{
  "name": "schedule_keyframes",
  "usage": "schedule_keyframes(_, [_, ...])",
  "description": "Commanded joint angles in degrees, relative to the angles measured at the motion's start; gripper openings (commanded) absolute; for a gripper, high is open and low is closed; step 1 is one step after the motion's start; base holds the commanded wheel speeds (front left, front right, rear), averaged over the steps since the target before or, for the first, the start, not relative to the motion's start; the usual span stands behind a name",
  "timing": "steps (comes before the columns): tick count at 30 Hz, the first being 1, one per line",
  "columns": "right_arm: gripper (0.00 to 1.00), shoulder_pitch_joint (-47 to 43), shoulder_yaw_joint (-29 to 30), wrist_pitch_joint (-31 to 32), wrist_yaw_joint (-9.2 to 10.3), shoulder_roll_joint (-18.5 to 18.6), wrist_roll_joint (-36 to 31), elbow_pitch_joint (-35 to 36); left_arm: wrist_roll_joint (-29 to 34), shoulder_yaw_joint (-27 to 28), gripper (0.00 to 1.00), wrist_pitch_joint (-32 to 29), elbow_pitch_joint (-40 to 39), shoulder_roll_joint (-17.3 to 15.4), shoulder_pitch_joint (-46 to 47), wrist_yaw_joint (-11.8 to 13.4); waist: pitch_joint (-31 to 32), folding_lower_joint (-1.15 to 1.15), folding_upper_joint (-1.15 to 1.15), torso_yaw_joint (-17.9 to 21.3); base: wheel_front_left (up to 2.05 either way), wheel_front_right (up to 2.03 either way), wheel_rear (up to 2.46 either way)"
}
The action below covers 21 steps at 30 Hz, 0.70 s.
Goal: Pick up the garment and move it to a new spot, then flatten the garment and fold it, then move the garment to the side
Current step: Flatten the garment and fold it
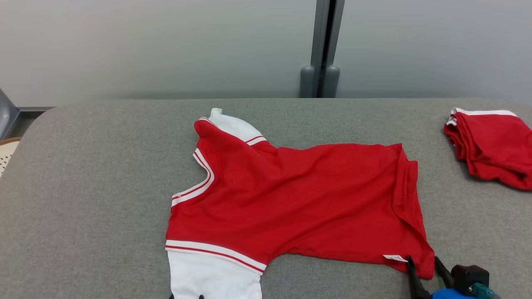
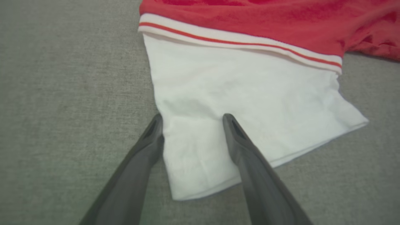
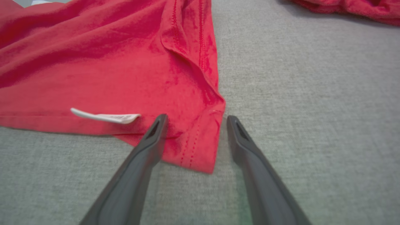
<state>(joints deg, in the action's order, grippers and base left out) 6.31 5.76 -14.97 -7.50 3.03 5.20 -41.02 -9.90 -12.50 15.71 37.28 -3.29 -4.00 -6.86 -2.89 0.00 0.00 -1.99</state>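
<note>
The white sleeve is lying flat and loose on the tabletop, so I will pinch its outer side edge [image 2: 164,131] with my left gripper next.
A red shirt [image 1: 299,199] with white sleeves and striped trim lies spread on the grey surface, collar to the left, hem to the right. My left gripper [image 2: 192,120] is open over the near white sleeve [image 2: 243,100], its fingers straddling the sleeve's left corner. My right gripper [image 3: 196,123] is open at the shirt's near hem corner [image 3: 200,147], one finger over the red cloth and one over bare surface. A small white label [image 3: 106,117] sticks out by the hem. In the head view the right gripper [image 1: 424,268] sits at the lower right.
A second red garment [image 1: 490,145] with white trim lies folded at the far right of the grey padded table [image 1: 104,187]. A grey wall with a vertical post [image 1: 322,50] stands behind. A woven object [image 1: 6,151] shows at the left edge.
</note>
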Motion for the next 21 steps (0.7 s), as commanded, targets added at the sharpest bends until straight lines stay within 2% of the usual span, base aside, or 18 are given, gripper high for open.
schedule_keyframes(1, [0.44, 0.9, -0.1, -0.3, 0.01, 0.4, 0.1, -0.2, -0.3, -1.2, 1.00, -1.0, 1.7, 0.5, -0.2, -0.6, 0.0, 0.00, 0.00, 0.1, 0.00, 0.00, 0.00])
schedule_keyframes(2, [0.10, 1.0, -0.3, -0.3, 0.01, 0.4, 0.3, -0.4, -0.7, -1.5, 0.93, -1.0, 2.1, 0.5, -0.1, -0.6, 0.1, 0.00, 0.00, 0.2, 0.00, 0.00, 0.00])
schedule_keyframes(3, [0.00, 1.1, -0.5, -0.3, 0.01, 0.3, 0.4, -0.6, -1.0, -1.7, 0.39, -1.0, 2.4, 0.6, -0.1, -0.7, 0.2, 0.00, 0.00, 0.3, 0.00, 0.00, 0.00])
schedule_keyframes(4, [0.00, 1.2, -0.8, -0.3, 0.01, 0.3, 0.5, -0.3, -1.2, -2.0, 0.11, -1.0, 2.6, 0.6, 0.1, -0.7, 0.3, 0.00, 0.00, 0.4, 0.00, 0.00, 0.00])
schedule_keyframes(5, [0.00, 1.2, -0.9, -0.3, 0.01, 0.3, 0.7, 0.0, -1.5, -2.3, 0.00, -1.0, 2.8, 0.6, 0.3, -0.7, 0.4, 0.00, 0.00, 0.4, 0.00, 0.00, 0.00])
schedule_keyframes(10, [0.00, -0.3, -2.5, -0.3, 0.01, 0.7, 1.8, 2.7, -3.1, -2.9, 0.00, -0.8, 1.2, 0.4, 1.3, -0.7, 1.0, 0.00, 0.00, 0.4, 0.00, 0.00, 0.00])
schedule_keyframes(16, [0.00, -2.4, -7.0, -0.3, 0.01, 1.7, 3.7, 9.3, -7.3, -2.1, 0.00, -0.6, -7.2, 0.3, 2.3, -0.6, 1.5, 0.00, 0.00, 0.7, 0.00, 0.00, 0.00])
schedule_keyframes(21, [0.00, 0.8, -10.6, -0.3, 0.00, 2.6, 5.6, 15.2, -8.7, -2.3, 0.00, -0.6, -13.3, -1.8, 7.1, -0.6, 0.1, 0.00, 0.00, 1.4, 0.00, 0.00, 0.00])
